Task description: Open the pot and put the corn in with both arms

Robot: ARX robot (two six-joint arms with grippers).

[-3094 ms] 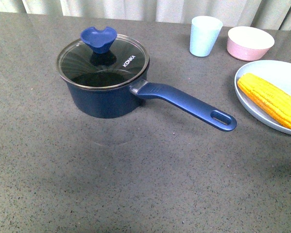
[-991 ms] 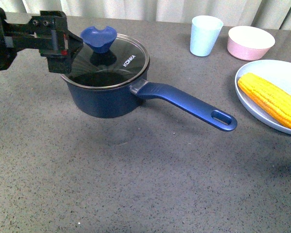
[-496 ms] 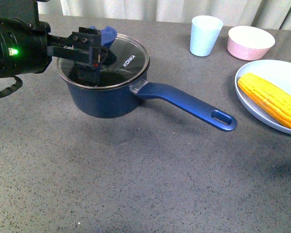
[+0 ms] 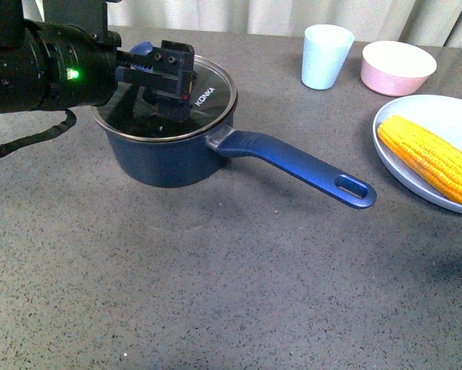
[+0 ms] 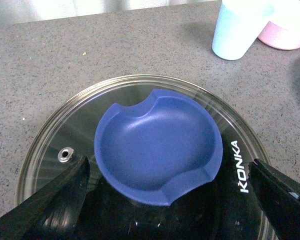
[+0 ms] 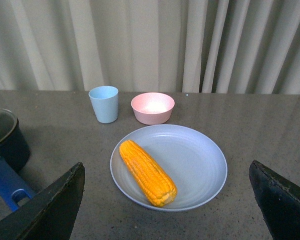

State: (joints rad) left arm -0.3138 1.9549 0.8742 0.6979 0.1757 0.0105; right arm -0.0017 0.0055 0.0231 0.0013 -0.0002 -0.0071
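My left gripper grabs the glass lid by its blue knob (image 4: 142, 48) next, to open the pot (image 4: 169, 158) for the corn.
The dark blue pot (image 4: 169, 158) stands at the table's back left with its glass lid (image 4: 211, 92) on and its long handle (image 4: 292, 162) pointing right. My left gripper (image 4: 173, 81) hovers over the lid, open. Its fingers (image 5: 64, 195) stand on either side of the blue knob (image 5: 157, 142) without touching it. The corn (image 4: 431, 160) lies on a pale blue plate (image 4: 446, 116) at the right. My right gripper (image 6: 166, 170) is open above and short of the corn (image 6: 147, 172), holding nothing; it is out of the front view.
A light blue cup (image 4: 325, 55) and a pink bowl (image 4: 397, 67) stand at the back right, beyond the plate (image 6: 200, 165). Curtains hang behind the table. The pot's handle end (image 6: 7, 182) lies between the pot and the plate.
The left arm has come in from the left edge and moved right over the lid, so its open fingers now flank the knob. Pot, corn and plate have not moved.
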